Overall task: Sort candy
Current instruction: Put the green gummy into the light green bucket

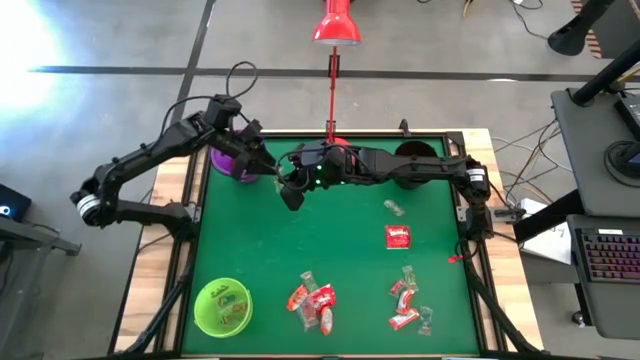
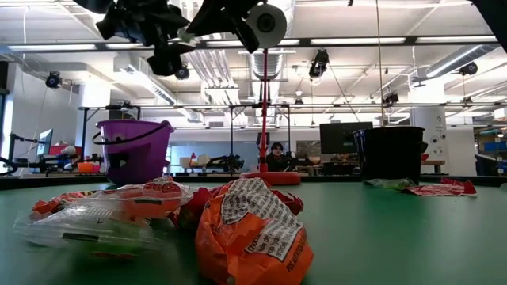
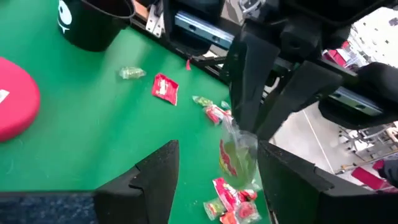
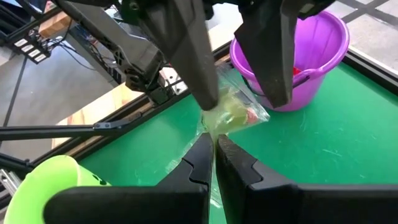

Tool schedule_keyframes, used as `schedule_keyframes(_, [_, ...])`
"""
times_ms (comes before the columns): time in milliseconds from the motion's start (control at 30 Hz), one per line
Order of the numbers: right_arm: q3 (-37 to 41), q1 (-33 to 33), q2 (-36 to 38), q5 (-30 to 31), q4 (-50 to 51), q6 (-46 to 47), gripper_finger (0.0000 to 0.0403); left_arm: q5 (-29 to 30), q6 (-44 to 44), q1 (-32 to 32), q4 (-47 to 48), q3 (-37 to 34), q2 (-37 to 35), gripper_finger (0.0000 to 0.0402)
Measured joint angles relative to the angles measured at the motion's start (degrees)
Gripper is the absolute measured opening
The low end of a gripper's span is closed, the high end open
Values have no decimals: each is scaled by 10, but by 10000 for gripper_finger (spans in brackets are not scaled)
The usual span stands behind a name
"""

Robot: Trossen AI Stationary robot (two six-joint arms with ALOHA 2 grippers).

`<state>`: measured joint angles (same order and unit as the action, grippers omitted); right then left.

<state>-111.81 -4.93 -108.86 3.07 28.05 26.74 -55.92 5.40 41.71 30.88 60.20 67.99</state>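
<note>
The clear-wrapped candy needs to go into the lime green bowl to be sorted, so I should grab it next with my left gripper by its free wrapper end (image 3: 241, 177).
A clear-wrapped candy (image 4: 235, 113) with green and red inside hangs in the air next to the purple bucket (image 1: 232, 162). My right gripper (image 4: 214, 149) is shut on it, reaching across from the table's right. My left gripper (image 3: 217, 180) is open, and its two fingers (image 4: 193, 62) stand one on either side of the candy, close to the wrapper. More candy lies in loose heaps (image 1: 312, 300) near the table's front edge. My right gripper pinches an end of the candy's clear wrapper (image 4: 216, 129) between its two shut fingertips. It comes from the table's right, slanting a little downward. The candy is lifted clear of the table, and its filled part (image 3: 239, 155) sticks out beyond the fingertips.
A lime green bowl (image 1: 222, 305) sits at the front left and a black cup (image 1: 415, 152) at the back right. The red lamp base (image 1: 340, 146) stands at the far edge. A red candy (image 1: 398, 236), a clear one (image 1: 394, 208) and a small heap (image 1: 405, 300) lie on the right.
</note>
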Motion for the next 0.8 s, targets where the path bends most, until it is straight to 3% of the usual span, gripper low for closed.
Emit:
schedule_keyframes(200, [0,-1,0,0,2,0,9,-8,-3,0,0,0,17,145])
schedule_keyframes(567, [-1,-7,0,-1,0,-4,9,-50,-27,0,0,0,22,14])
schedule_keyframes(800, [-1,-7,0,-1,0,-8,9,-51,-32,0,0,0,18,4])
